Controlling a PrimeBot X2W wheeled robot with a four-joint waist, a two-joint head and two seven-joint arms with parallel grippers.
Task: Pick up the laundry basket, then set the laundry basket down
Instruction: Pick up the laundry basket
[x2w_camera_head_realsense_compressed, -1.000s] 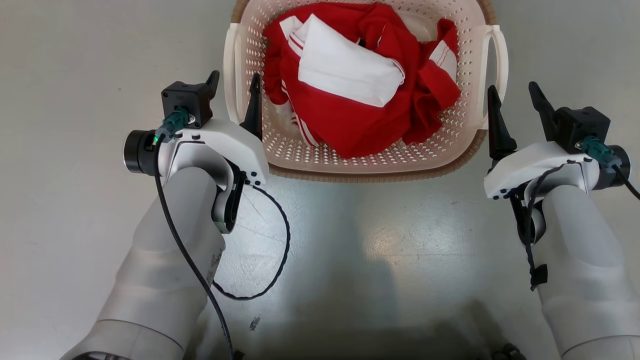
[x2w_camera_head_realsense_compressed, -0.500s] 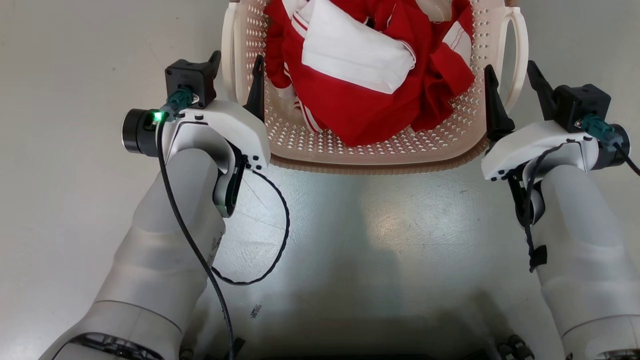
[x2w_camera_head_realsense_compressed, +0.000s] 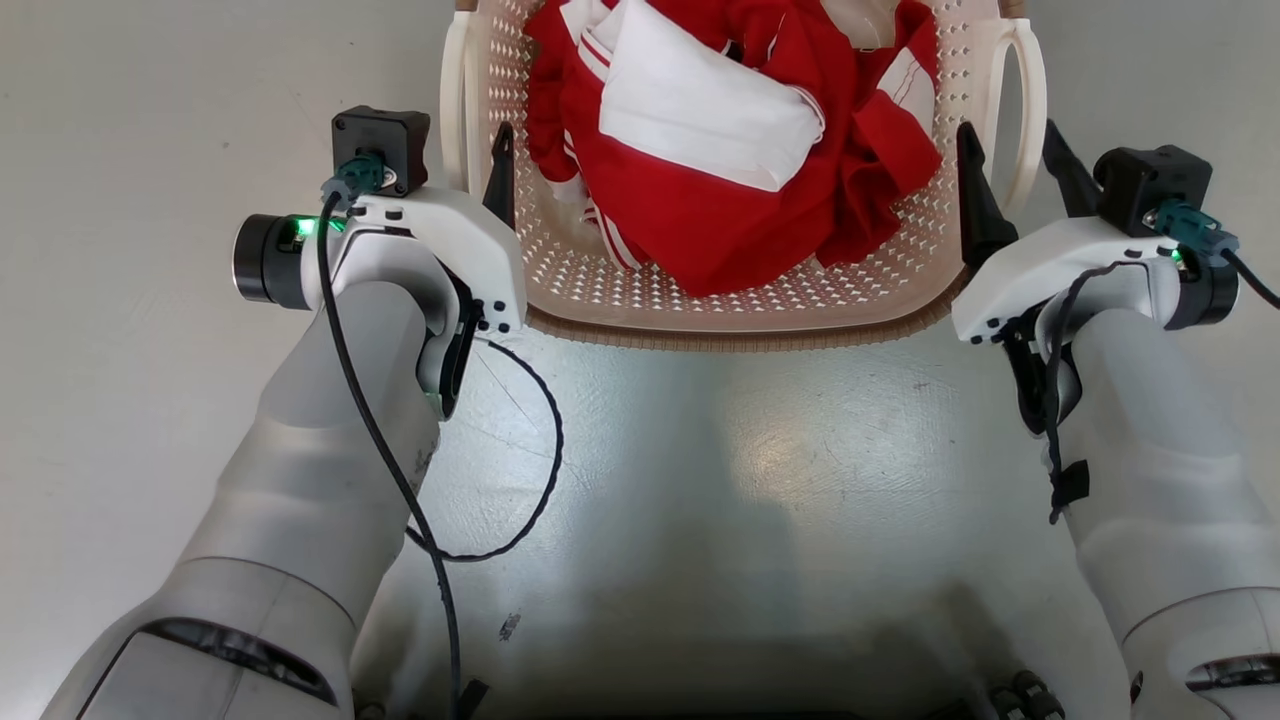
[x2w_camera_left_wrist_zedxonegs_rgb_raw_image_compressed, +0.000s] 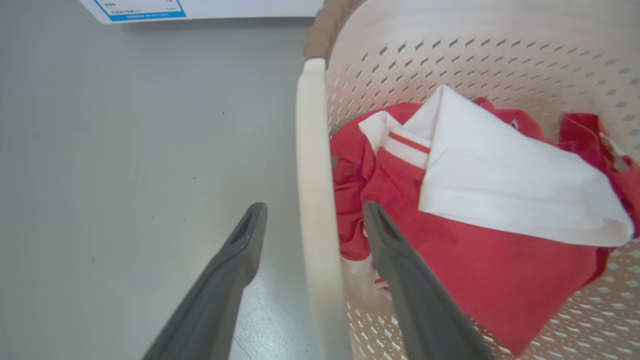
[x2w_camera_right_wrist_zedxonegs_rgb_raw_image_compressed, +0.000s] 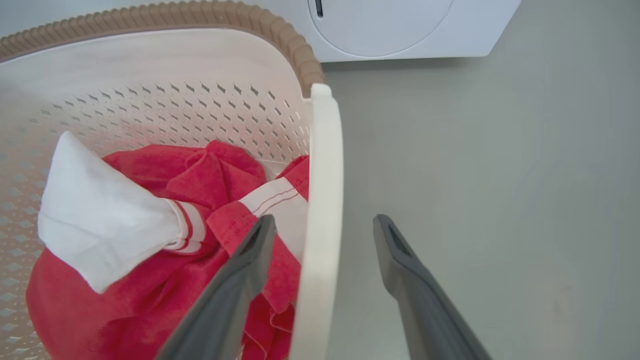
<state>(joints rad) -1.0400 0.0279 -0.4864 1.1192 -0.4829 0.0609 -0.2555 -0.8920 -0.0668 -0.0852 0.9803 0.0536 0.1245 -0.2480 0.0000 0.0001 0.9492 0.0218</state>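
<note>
The laundry basket with its clothes (x2w_camera_head_realsense_compressed: 720, 130) inside needs to be lifted. My left gripper should grab the basket by its white loop handle (x2w_camera_head_realsense_compressed: 453, 102) next.
The laundry basket (x2w_camera_head_realsense_compressed: 735, 312) is cream-white and perforated with a brown rim, and it holds red and white clothes (x2w_camera_head_realsense_compressed: 720, 130). It sits on the floor at the top middle of the head view. My left gripper (x2w_camera_head_realsense_compressed: 462, 150) is open. Its fingers (x2w_camera_left_wrist_zedxonegs_rgb_raw_image_compressed: 240, 250) stand on either side of the basket's left loop handle (x2w_camera_left_wrist_zedxonegs_rgb_raw_image_compressed: 311, 150), one outside the basket and one inside. My right gripper (x2w_camera_head_realsense_compressed: 1010, 155) is open in the same way around the right handle (x2w_camera_right_wrist_zedxonegs_rgb_raw_image_compressed: 325, 175). One of its fingers (x2w_camera_right_wrist_zedxonegs_rgb_raw_image_compressed: 250, 260) is over the clothes and the other is outside. Neither gripper is pressing on a handle.
A white washer (x2w_camera_right_wrist_zedxonegs_rgb_raw_image_compressed: 395, 25) stands just beyond the basket, and its lower panel carries a blue label (x2w_camera_left_wrist_zedxonegs_rgb_raw_image_compressed: 140, 7). Grey floor (x2w_camera_head_realsense_compressed: 760, 480) lies all around. A black cable (x2w_camera_head_realsense_compressed: 540, 470) loops from my left forearm.
The whole view has shifted, so the camera moved. Both grippers have gone forward along the basket's sides, so the handles now sit deeper between the open fingers.
</note>
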